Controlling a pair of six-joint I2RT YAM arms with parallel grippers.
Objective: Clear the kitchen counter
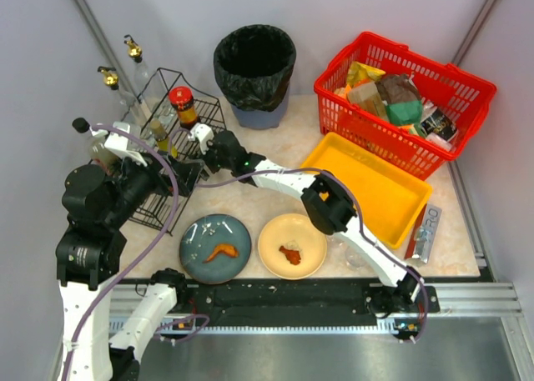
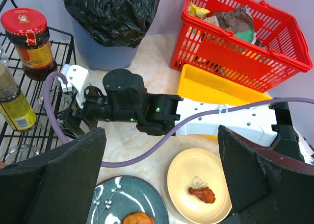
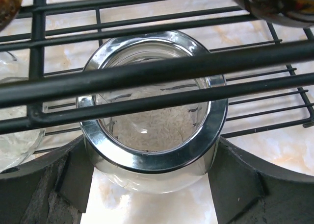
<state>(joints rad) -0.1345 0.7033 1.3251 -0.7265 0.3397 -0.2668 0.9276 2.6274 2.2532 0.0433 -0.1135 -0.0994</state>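
The glass jar stands upright over the lower wires of the rack (image 1: pixel 196 106) and would rest in the rack, so it is now time to open my right gripper.
The kitchen counter (image 1: pixel 275 152) carries a blue plate (image 1: pixel 200 235) with a fried piece (image 1: pixel 222 252) and a yellow plate (image 1: pixel 275 231) with a chicken piece (image 1: pixel 291 254). My right gripper (image 3: pixel 152 185) reaches to the black wire rack (image 1: pixel 196 106). Its fingers (image 3: pixel 39 185) press both sides of a glass jar (image 3: pixel 152 136) with a metal rim and rice inside, low in the rack behind its bars. My left gripper (image 2: pixel 162 185) hangs open high near the wire rack, holding nothing.
A red-lidded sauce jar (image 1: pixel 183 106) and bottles (image 2: pixel 14 104) stand in the rack. Behind are a black-lined bin (image 1: pixel 254 64) and a red basket (image 1: pixel 405 97) of packets. A yellow tray (image 1: pixel 367 189), a clear glass (image 1: pixel 355 252) and a foil packet (image 1: pixel 425 233) lie to the right.
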